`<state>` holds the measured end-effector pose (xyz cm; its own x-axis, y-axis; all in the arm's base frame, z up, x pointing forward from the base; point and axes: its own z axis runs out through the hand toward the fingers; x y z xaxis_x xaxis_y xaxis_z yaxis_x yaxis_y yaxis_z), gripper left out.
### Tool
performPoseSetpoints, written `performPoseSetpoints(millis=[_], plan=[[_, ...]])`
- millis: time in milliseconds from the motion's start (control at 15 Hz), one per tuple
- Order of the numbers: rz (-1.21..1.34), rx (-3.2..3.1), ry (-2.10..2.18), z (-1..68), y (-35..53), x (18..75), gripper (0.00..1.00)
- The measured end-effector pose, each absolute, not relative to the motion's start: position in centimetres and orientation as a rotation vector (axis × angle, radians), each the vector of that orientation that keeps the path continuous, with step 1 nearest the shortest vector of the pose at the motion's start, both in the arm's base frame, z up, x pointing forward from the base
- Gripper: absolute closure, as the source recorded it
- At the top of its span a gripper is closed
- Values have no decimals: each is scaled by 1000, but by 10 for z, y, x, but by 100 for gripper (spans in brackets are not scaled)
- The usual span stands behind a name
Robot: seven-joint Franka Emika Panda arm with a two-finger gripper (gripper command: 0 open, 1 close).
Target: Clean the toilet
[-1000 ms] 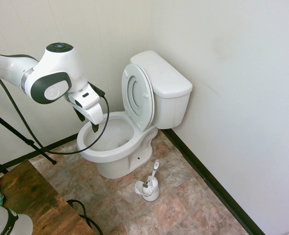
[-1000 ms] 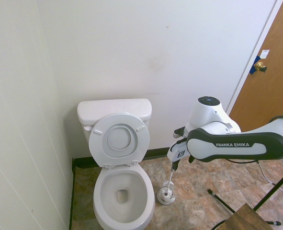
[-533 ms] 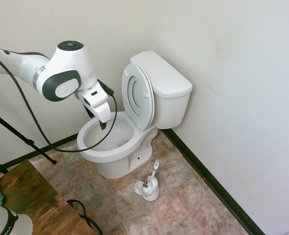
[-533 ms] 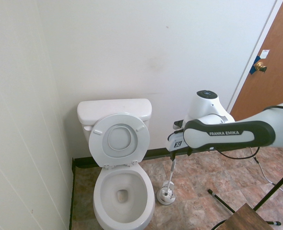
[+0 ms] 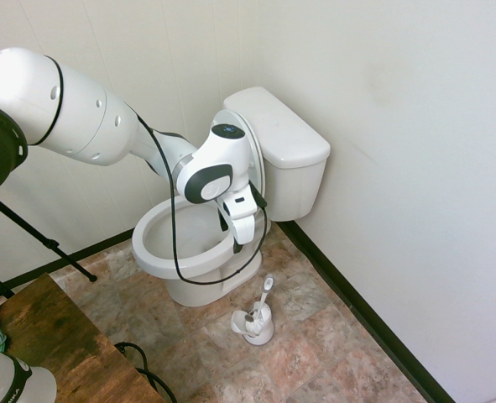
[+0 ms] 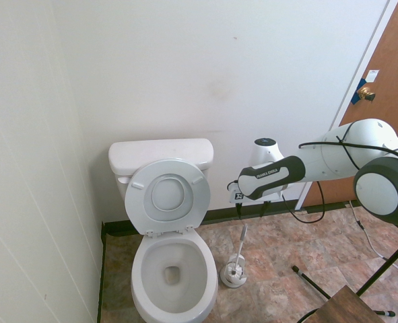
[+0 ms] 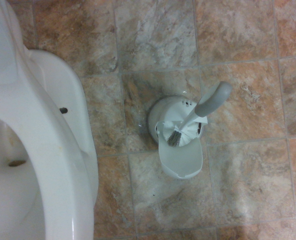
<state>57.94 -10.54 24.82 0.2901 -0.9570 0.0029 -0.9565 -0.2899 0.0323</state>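
My gripper next needs to grab the brush by the top of its handle (image 5: 268,281), because the brush's bristles are down inside the white holder (image 5: 259,326).
The toilet (image 5: 176,256) is white and glossy, with its seat and lid (image 6: 168,196) raised against the tank (image 5: 279,134). Its oval bowl (image 6: 172,274) holds a little water and also shows in the wrist view as the toilet rim (image 7: 47,150). My gripper (image 5: 236,238) hangs pointing down beside the bowl's tank-side rim, open and empty. In the second exterior view the gripper (image 6: 250,213) is above the brush handle (image 6: 242,241), clear of it. The wrist view looks straight down on the toilet brush (image 7: 212,100) in its white holder (image 7: 180,155).
The brush holder (image 5: 254,324) stands on the brown tiled floor (image 5: 315,336) next to the bowl's foot. White walls close in behind and beside the toilet. A wooden door (image 6: 387,101) is at the right, and a wooden tabletop (image 5: 54,344) sits low in front.
The arm has swung toward the wall behind the tank, staying on the brush's side of the toilet and ending above the brush holder. The gripper stayed open.
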Motion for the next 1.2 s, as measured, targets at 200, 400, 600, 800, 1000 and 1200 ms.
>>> performPoseSetpoints(millis=[200, 400, 600, 800, 1000, 1200], plan=[[-72, 2446, -1968, 221, -120, 589, 0], [-100, 2359, -2093, 173, -142, 613, 0], [-112, 2231, -2215, 117, -157, 642, 0], [-93, 2122, -2280, 73, -182, 656, 0], [-125, 2095, -2283, 52, -194, 661, 0], [-173, 2088, -2267, 31, -197, 664, 0]])
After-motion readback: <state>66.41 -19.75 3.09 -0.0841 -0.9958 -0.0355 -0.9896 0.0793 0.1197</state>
